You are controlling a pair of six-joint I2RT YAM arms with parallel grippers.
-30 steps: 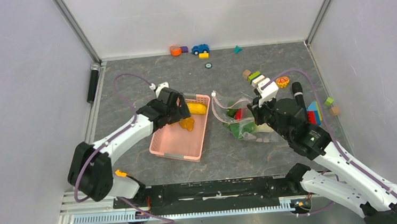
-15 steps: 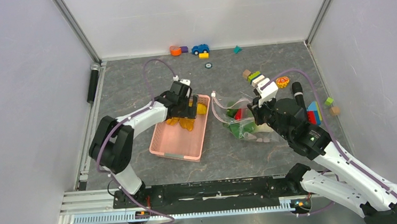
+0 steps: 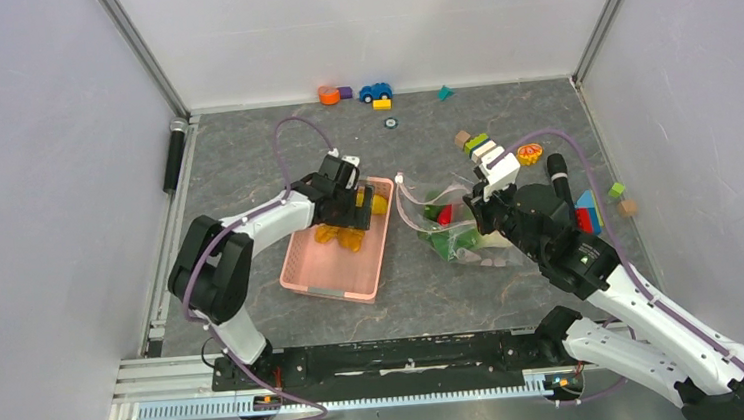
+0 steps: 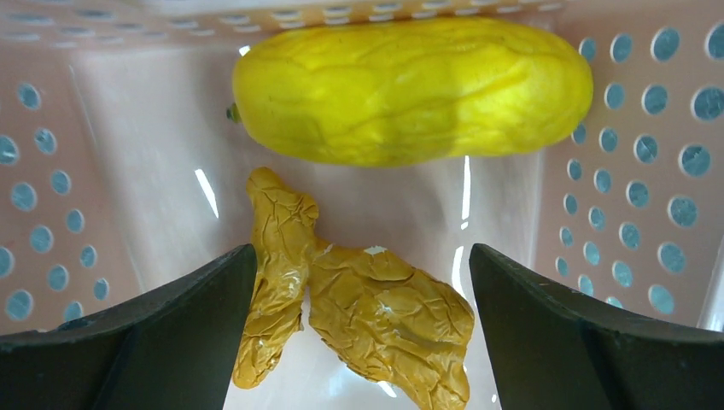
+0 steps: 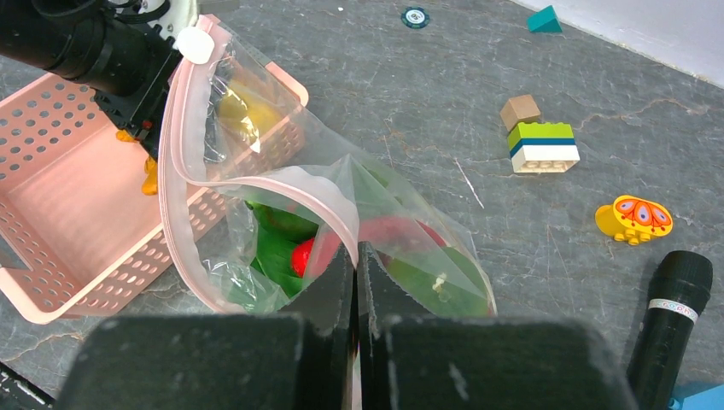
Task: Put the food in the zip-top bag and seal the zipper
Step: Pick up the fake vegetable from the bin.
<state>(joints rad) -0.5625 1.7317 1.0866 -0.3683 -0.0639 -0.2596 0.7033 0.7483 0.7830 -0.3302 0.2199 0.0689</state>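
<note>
My left gripper will next grab the orange-yellow crinkled piece near its narrow end (image 4: 285,217), so its wider lobes can enter the bag first.
The clear zip-top bag (image 3: 450,226) lies right of the pink basket (image 3: 325,274), with green and red food (image 5: 290,248) inside. My right gripper (image 5: 356,256) is shut on the bag's pinkish zipper rim (image 5: 282,184) and holds its mouth open toward the basket; the white slider tab (image 5: 195,44) shows at the rim's top. My left gripper (image 4: 363,333) is open inside the basket (image 4: 51,179), its fingers on either side of an orange-yellow crinkled piece (image 4: 376,320). A yellow mango-like piece (image 4: 410,90) lies beyond it. In the top view the left gripper (image 3: 350,212) is over the basket's far end.
Building blocks (image 3: 478,146), an orange-yellow toy (image 3: 529,153) and a black cylinder (image 3: 557,177) lie behind the bag. A toy car (image 3: 374,91) and small toys stand at the back wall. Coloured blocks (image 3: 587,213) are at the right; a black cylinder (image 3: 174,155) at the left edge.
My left arm swung right and its gripper came down into the basket's far end over the orange-yellow piece. The right gripper and the bag have stayed put.
</note>
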